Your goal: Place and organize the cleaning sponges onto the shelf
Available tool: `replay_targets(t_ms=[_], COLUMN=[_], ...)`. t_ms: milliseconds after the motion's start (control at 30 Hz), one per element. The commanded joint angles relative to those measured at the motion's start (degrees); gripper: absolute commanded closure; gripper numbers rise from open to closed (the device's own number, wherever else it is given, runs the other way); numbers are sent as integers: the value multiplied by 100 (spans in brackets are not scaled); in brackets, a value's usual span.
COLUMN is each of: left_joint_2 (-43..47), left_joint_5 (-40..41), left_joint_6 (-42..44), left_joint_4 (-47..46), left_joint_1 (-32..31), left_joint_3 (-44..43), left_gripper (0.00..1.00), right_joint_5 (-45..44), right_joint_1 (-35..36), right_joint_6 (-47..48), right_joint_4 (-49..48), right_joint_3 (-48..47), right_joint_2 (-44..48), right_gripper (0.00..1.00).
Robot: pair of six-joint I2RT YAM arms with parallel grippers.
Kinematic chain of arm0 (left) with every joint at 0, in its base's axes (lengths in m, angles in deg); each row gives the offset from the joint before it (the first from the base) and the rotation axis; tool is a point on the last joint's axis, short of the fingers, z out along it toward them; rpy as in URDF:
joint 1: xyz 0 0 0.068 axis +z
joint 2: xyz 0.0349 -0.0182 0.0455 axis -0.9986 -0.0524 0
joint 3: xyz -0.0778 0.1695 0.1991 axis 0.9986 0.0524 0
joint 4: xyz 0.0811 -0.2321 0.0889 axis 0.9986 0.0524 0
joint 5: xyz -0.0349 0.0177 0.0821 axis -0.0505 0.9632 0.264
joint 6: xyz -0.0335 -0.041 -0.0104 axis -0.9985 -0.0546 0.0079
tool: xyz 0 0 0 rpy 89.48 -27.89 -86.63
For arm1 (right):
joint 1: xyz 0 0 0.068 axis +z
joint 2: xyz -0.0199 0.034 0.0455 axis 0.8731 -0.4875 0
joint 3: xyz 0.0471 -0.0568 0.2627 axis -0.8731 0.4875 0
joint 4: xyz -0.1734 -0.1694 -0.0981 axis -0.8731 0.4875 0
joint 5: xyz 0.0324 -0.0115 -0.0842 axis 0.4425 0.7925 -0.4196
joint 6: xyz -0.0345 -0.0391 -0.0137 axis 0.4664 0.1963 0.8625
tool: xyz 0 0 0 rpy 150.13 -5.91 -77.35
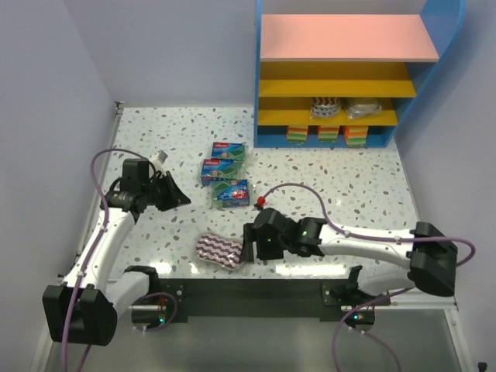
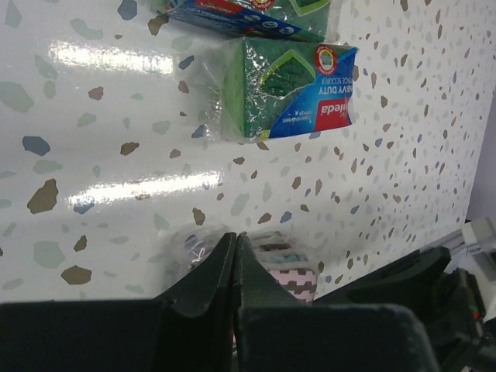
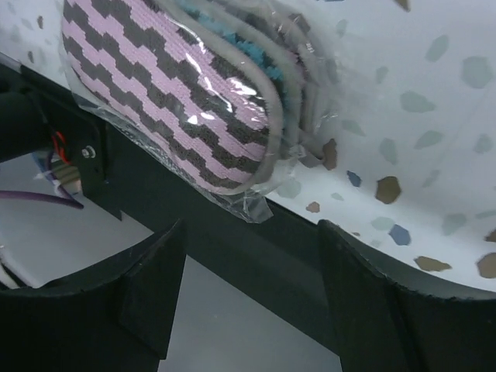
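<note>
My right gripper must move about 4 cm down and about 4 cm outward, toward the purple-white pack, before closing: its fingers stop short of the pack's near edge in the right wrist view.
A purple-white wavy-striped sponge pack (image 1: 219,250) (image 3: 170,101) lies near the table's front edge. My right gripper (image 1: 247,245) (image 3: 252,231) stands open just to its right, with nothing between the fingers. Three green and blue flat packs (image 1: 229,152) (image 1: 218,170) (image 1: 231,194) lie in a row mid-table; the nearest one (image 2: 287,89) shows in the left wrist view. My left gripper (image 1: 183,199) (image 2: 235,237) is shut and empty, left of them. The shelf (image 1: 349,48) stands at the back right. It holds three orange-yellow-green blocks (image 1: 327,133), a striped pack (image 1: 325,107) and a silvery pack (image 1: 363,107).
The black mounting rail (image 1: 248,296) (image 3: 232,240) runs along the near edge, right under the striped pack. A red cable connector (image 1: 260,202) sits beside the nearest green pack. Walls close in the table at left and back.
</note>
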State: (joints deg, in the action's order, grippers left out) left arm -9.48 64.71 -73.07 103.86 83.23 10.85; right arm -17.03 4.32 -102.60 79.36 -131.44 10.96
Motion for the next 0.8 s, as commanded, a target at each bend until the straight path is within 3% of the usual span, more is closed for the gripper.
replay_targets(t_ms=[0,167,333,767], left_joint_2=[166,297,333,131], left_joint_5=[12,108,118,12], left_joint_6=[174,271,306,376], left_joint_4=[97,281,405,229], left_joint_1=[34,34,34,25], left_joint_3=[190,226,278,331], left_gripper=[100,100,100,100], right_joint_5=[-1087,-1843,-2589,-2759], right_joint_1=[559,1105,1229,1053], right_joint_6=[-714,-1251,-1734,-1981], right_joint_4=[-429,-597,-457,-1133], right_joint_3=[-444,-734,-752,-137], right_joint_2=[-505,-1164,-1226,-1683], right_gripper=[29,27,28,44])
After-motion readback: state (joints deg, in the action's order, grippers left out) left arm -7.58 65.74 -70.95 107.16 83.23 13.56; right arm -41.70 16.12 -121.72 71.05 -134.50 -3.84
